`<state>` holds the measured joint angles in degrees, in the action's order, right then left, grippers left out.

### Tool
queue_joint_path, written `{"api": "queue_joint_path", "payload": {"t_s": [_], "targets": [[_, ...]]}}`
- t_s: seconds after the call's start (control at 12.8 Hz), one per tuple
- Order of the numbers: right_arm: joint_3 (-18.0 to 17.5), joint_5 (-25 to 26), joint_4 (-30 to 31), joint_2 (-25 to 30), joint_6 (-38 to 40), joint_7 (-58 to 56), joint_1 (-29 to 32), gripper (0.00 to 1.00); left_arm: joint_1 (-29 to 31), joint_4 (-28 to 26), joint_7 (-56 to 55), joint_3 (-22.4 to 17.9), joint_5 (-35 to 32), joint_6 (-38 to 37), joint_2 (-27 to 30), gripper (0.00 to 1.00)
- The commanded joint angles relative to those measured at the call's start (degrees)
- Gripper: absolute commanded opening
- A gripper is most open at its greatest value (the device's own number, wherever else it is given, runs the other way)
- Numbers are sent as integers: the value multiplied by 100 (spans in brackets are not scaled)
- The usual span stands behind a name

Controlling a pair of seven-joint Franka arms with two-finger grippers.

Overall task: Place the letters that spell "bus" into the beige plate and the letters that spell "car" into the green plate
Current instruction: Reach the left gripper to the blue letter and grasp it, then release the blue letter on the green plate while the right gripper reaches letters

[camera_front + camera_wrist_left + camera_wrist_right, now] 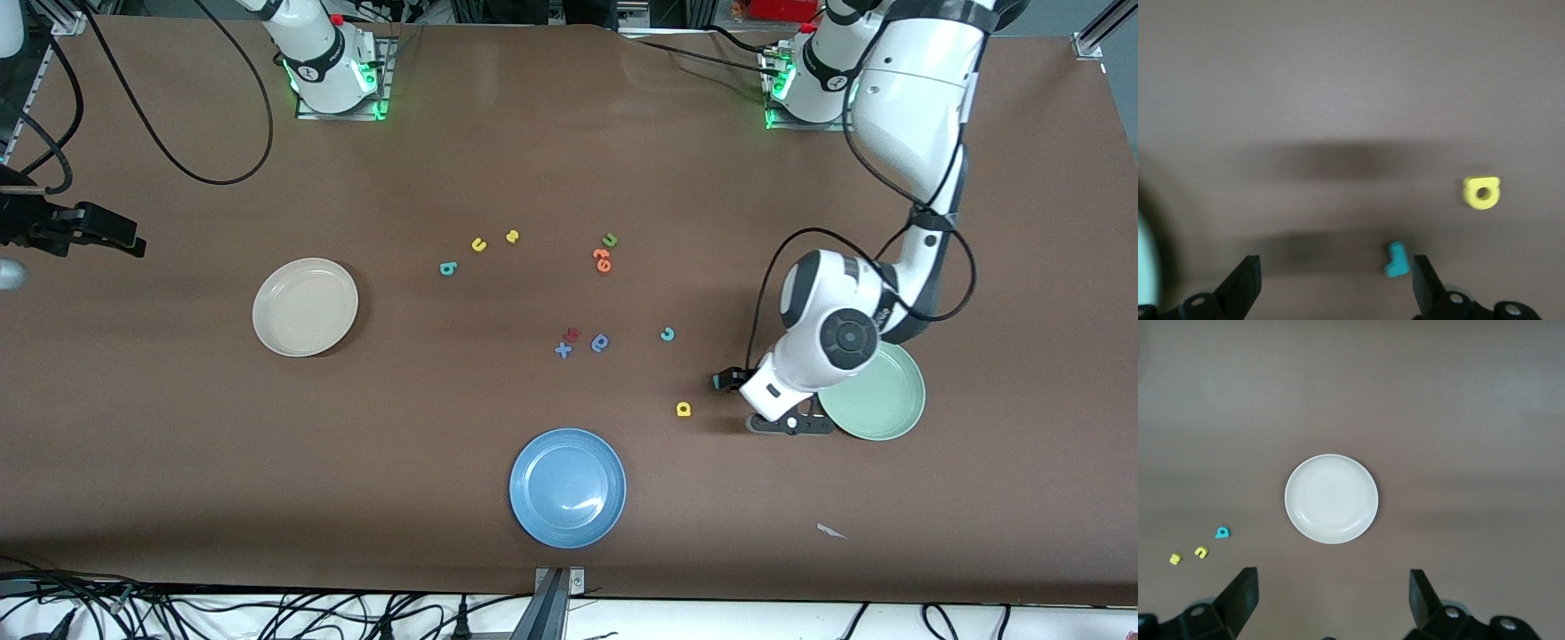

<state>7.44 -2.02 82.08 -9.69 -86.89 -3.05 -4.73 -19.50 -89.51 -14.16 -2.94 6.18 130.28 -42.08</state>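
The teal "r" is below my left gripper's fingers, and shadowed table shows between them. My left gripper isn't ready to close on the letter yet and needs to first lower.
My left gripper point(757, 402) is down low over the table beside the green plate point(876, 396), and it is open point(1335, 283). The teal "r" point(1398, 260) lies flat on the table just inside one of its fingers point(1426, 280). The yellow "a" point(683, 409) point(1481, 192) lies a little past that finger, and the teal "c" point(668, 334) lies farther from the front camera. My right gripper point(1331, 590) hangs open and empty high over the beige plate point(305, 307) point(1331, 498). The teal "b" point(447, 268), yellow "u" point(479, 244) and yellow "s" point(512, 236) lie together mid-table.
A blue plate point(567, 487) sits near the table's front edge. A green "u" point(610, 240), orange letters point(602, 260), a blue "x" point(563, 349), a red letter point(573, 334) and a blue rounded letter point(600, 342) lie mid-table. A paper scrap point(831, 531) lies near the front edge.
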Motion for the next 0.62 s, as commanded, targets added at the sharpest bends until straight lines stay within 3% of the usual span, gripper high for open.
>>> {"api": "queue_joint_path", "payload": {"t_s": [0.0, 0.08, 0.39, 0.55], "targets": [[-172, -62, -43, 29, 111, -11, -72, 100, -211, 153, -630, -58, 120, 164, -309, 100], [-181, -79, -43, 11, 111, -29, -81, 100, -238, 144, -710, -58, 120, 164, -318, 100], [-260, -88, -43, -304, -99, 119, -317, 100, -238, 92, -729, -58, 120, 164, -397, 82], [-741, -53, 497, -402, -913, 576, -292, 100, -308, 65, -825, -58, 129, 155, -397, 65]]}}
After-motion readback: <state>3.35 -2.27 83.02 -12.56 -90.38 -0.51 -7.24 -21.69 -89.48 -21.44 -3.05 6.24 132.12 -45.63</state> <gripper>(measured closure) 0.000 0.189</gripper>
